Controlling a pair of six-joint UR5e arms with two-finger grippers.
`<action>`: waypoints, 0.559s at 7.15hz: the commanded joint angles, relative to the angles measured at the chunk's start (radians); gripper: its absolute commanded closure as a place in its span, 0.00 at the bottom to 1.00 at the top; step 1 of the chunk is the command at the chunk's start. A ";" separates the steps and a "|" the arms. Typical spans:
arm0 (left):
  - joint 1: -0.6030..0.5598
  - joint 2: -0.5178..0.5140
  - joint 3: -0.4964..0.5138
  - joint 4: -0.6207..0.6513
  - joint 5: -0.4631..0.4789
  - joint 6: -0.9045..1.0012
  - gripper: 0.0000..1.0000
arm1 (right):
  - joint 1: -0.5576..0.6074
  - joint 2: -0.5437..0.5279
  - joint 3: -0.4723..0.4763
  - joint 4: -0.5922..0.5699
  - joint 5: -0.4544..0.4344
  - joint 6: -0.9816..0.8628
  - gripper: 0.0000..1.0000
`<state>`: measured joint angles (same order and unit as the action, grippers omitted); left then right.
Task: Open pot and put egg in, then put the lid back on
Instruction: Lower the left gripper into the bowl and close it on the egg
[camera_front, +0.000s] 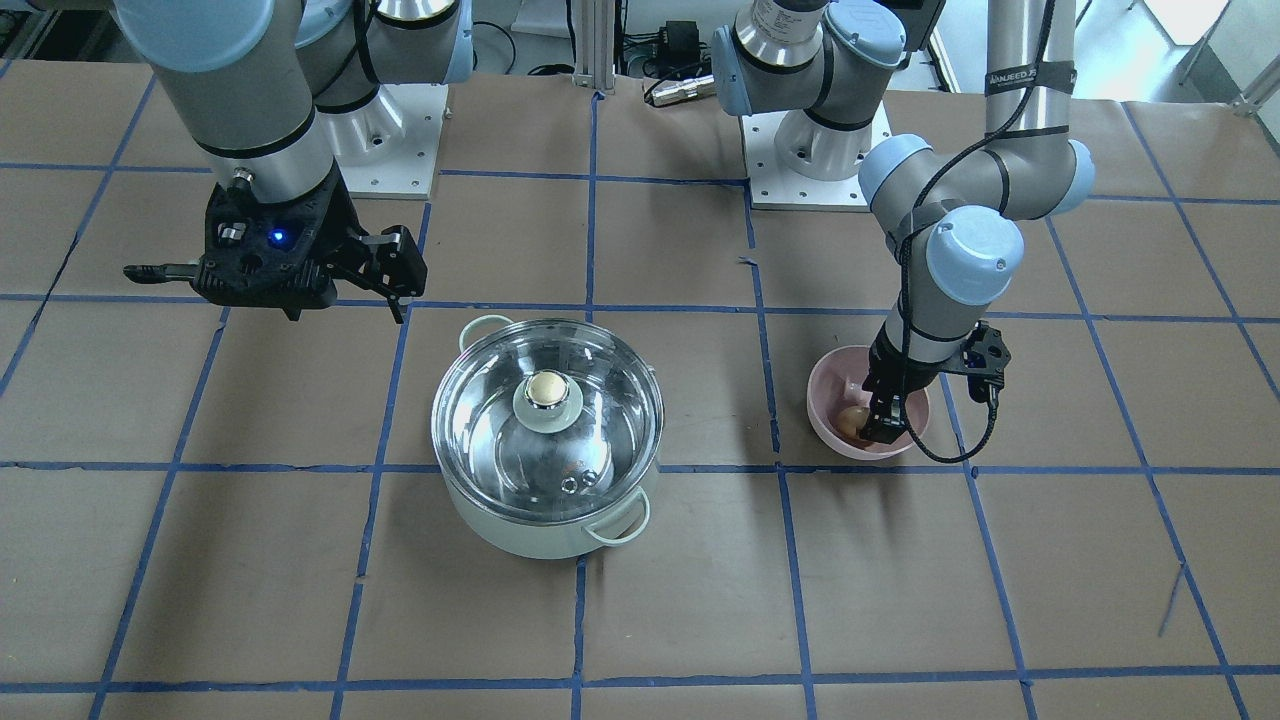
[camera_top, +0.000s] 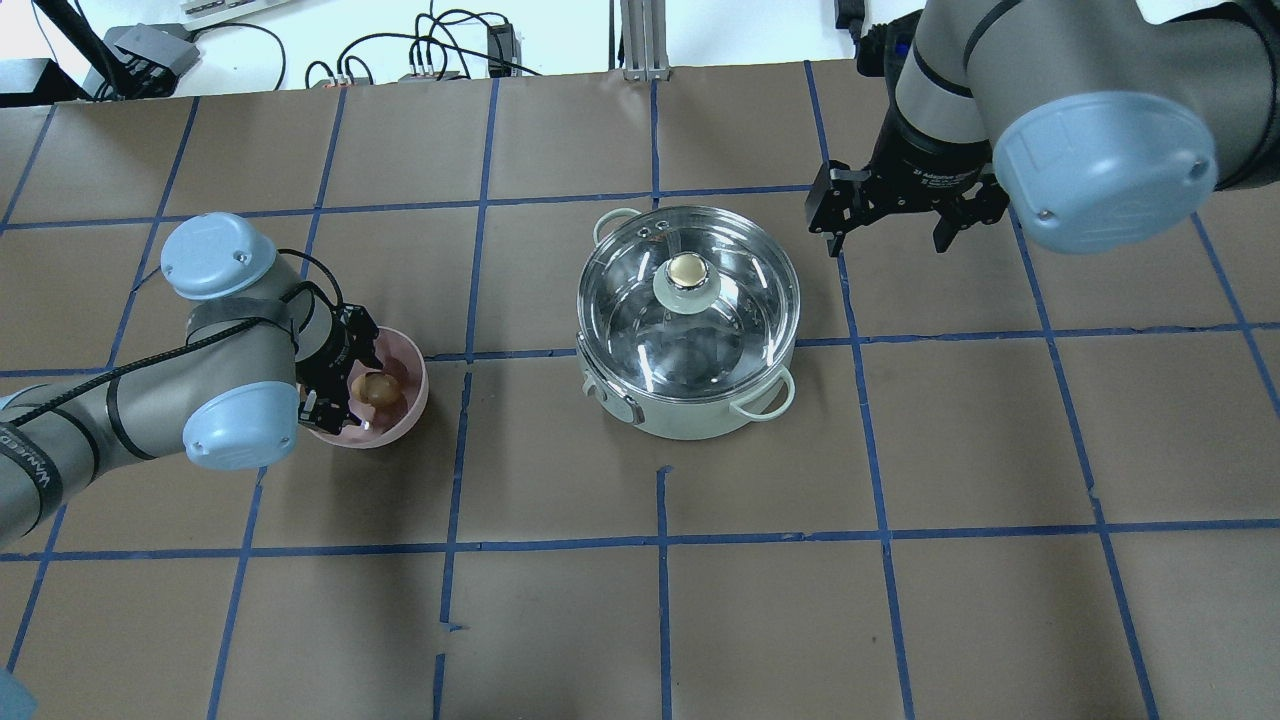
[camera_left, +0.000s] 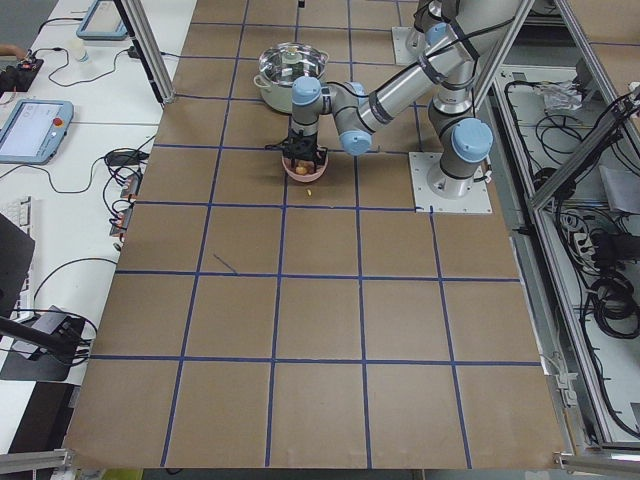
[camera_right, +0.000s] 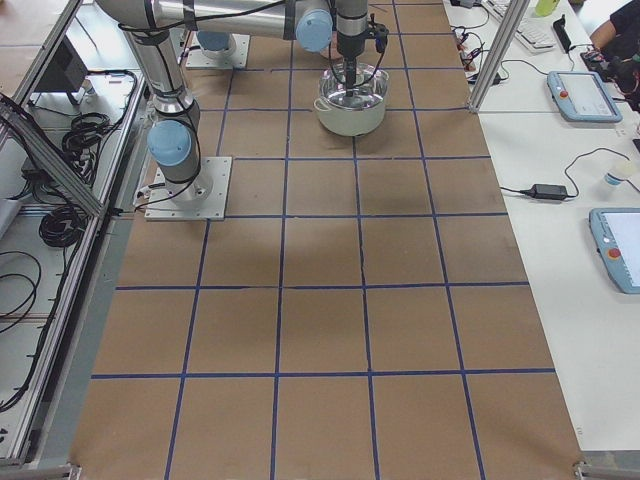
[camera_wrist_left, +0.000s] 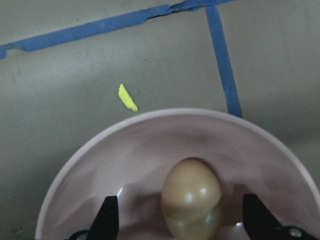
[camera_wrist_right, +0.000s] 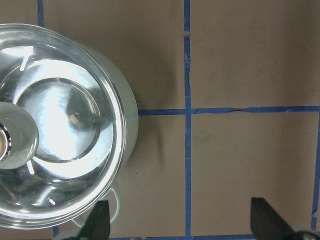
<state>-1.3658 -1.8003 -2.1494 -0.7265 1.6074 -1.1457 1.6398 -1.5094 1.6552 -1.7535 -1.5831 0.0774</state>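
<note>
The bowl's side (camera_wrist_left: 192, 127) rises close to the egg's end, so the robot's left gripper next needs to grab the egg by its two long sides, where fingers fit.
The mint-green pot (camera_top: 690, 410) stands mid-table with the glass lid (camera_top: 740, 300) on it, beige knob (camera_top: 686, 270) on top. The pot also shows in the front view (camera_front: 530, 530) and the right wrist view (camera_wrist_right: 125, 125). The tan egg (camera_wrist_left: 191, 202) lies in a pink bowl (camera_top: 410, 395). My left gripper (camera_wrist_left: 182, 220) is open, lowered into the bowl, one finger on each side of the egg without touching it. The egg also shows in the overhead view (camera_top: 378, 388). My right gripper (camera_top: 893, 215) is open and empty, above the table beside the pot.
A small yellow scrap (camera_wrist_left: 127, 98) lies on the brown paper just outside the bowl. Blue tape lines grid the table. Both arm bases (camera_front: 815, 160) stand at the robot's side of the table.
</note>
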 joint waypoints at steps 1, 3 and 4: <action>-0.001 -0.002 0.002 -0.001 -0.001 -0.015 0.54 | 0.002 0.000 0.000 0.002 0.000 0.005 0.00; -0.001 -0.002 0.003 -0.002 0.000 -0.016 0.64 | 0.002 0.000 0.000 0.003 0.002 0.005 0.00; -0.001 -0.002 0.003 -0.002 0.002 -0.012 0.64 | 0.002 0.000 0.000 0.005 0.000 0.007 0.00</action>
<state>-1.3667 -1.8023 -2.1464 -0.7285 1.6074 -1.1609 1.6413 -1.5094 1.6551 -1.7502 -1.5824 0.0830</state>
